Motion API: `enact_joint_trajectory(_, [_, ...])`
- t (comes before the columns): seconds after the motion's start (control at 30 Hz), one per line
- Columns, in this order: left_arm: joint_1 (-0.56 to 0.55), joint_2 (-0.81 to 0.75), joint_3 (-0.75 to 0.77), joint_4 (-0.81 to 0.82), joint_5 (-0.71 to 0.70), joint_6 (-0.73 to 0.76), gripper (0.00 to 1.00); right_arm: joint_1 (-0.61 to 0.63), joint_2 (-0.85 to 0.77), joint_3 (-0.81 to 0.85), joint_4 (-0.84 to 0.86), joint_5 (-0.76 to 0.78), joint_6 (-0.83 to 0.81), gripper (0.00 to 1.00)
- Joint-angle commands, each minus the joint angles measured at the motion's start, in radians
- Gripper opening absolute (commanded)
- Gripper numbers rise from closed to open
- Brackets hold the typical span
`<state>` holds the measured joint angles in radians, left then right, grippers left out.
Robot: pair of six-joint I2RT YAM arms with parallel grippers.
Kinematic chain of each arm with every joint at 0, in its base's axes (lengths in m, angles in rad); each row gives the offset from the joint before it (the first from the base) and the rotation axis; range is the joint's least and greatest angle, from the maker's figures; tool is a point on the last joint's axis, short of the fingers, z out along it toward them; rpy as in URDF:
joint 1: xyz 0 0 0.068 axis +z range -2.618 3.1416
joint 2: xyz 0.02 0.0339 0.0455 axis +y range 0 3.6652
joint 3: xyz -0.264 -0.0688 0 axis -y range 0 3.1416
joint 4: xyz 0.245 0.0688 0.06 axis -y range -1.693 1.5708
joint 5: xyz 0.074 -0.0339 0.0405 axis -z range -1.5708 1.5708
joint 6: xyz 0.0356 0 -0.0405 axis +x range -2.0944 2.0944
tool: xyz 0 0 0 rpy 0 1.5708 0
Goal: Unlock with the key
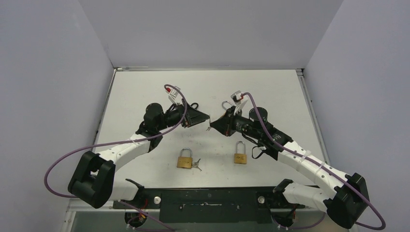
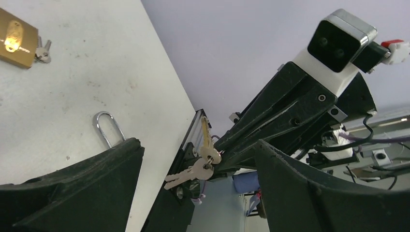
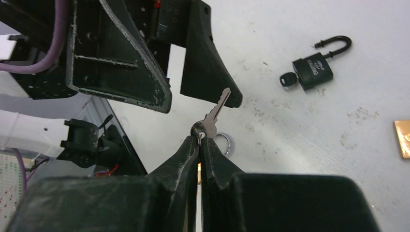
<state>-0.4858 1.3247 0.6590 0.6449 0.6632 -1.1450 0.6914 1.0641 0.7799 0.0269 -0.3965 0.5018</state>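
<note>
My left gripper needs to grab the silver key by its protruding blade (image 1: pixel 209 119) (image 2: pixel 206 132), leaving the key's head free for the right gripper's unlocking hold.
My right gripper (image 3: pixel 199 137) is shut on a bunch of keys, held above the table. One silver key (image 3: pixel 217 108) sticks out past the fingertips towards the left gripper's finger. In the left wrist view the keys (image 2: pixel 203 162) hang from the right gripper's tip, just ahead of my open left gripper (image 2: pixel 198 145), which has nothing between its fingers. From above, the left gripper (image 1: pixel 207 117) and the right gripper (image 1: pixel 213 125) meet tip to tip mid-table. Two brass padlocks (image 1: pixel 184 159) (image 1: pixel 240 154) lie nearer the bases. The left one has keys (image 1: pixel 196 166) beside it.
A black padlock (image 3: pixel 314 70) with a black-headed key (image 3: pixel 286 79) in it lies on the table beyond the left gripper. A silver shackle (image 2: pixel 107 126) shows beside the left finger, its body hidden. The black base plate (image 1: pixel 208 200) runs along the near edge.
</note>
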Motion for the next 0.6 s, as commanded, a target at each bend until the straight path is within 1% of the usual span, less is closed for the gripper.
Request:
enact_joint_trajectory(0.0, [-0.003, -0.016, 0.036, 0.149, 0.074, -0.007, 0.81, 0.014, 0.004, 0.047, 0.161, -0.101, 0.001, 0.00])
enact_joint_trajectory(0.07, [-0.006, -0.007, 0.031, 0.217, 0.072, -0.078, 0.76, 0.016, 0.006, 0.058, 0.137, -0.105, -0.019, 0.00])
enact_joint_trajectory(0.13, [-0.008, -0.007, 0.028, 0.217, 0.058, -0.096, 0.69, 0.018, 0.019, 0.079, 0.101, -0.105, -0.041, 0.00])
enact_joint_trajectory(0.17, [-0.009, -0.007, 0.033, 0.187, 0.050, -0.086, 0.64, 0.023, 0.025, 0.090, 0.083, -0.105, -0.051, 0.00])
enact_joint_trajectory(0.23, [-0.013, -0.005, 0.060, 0.069, 0.039, -0.044, 0.51, 0.027, 0.037, 0.107, 0.055, -0.096, -0.068, 0.00])
enact_joint_trajectory(0.37, [-0.025, 0.004, 0.121, -0.106, 0.026, 0.027, 0.36, 0.036, 0.063, 0.134, -0.002, -0.074, -0.098, 0.00])
enact_joint_trajectory(0.47, [-0.025, 0.004, 0.148, -0.162, 0.013, 0.042, 0.17, 0.047, 0.075, 0.145, -0.023, -0.059, -0.115, 0.00])
enact_joint_trajectory(0.53, [-0.026, 0.003, 0.156, -0.159, 0.014, 0.041, 0.04, 0.050, 0.081, 0.153, -0.047, -0.051, -0.120, 0.00])
enact_joint_trajectory(0.57, [-0.029, 0.002, 0.158, -0.153, 0.015, 0.041, 0.00, 0.052, 0.086, 0.157, -0.060, -0.046, -0.120, 0.00])
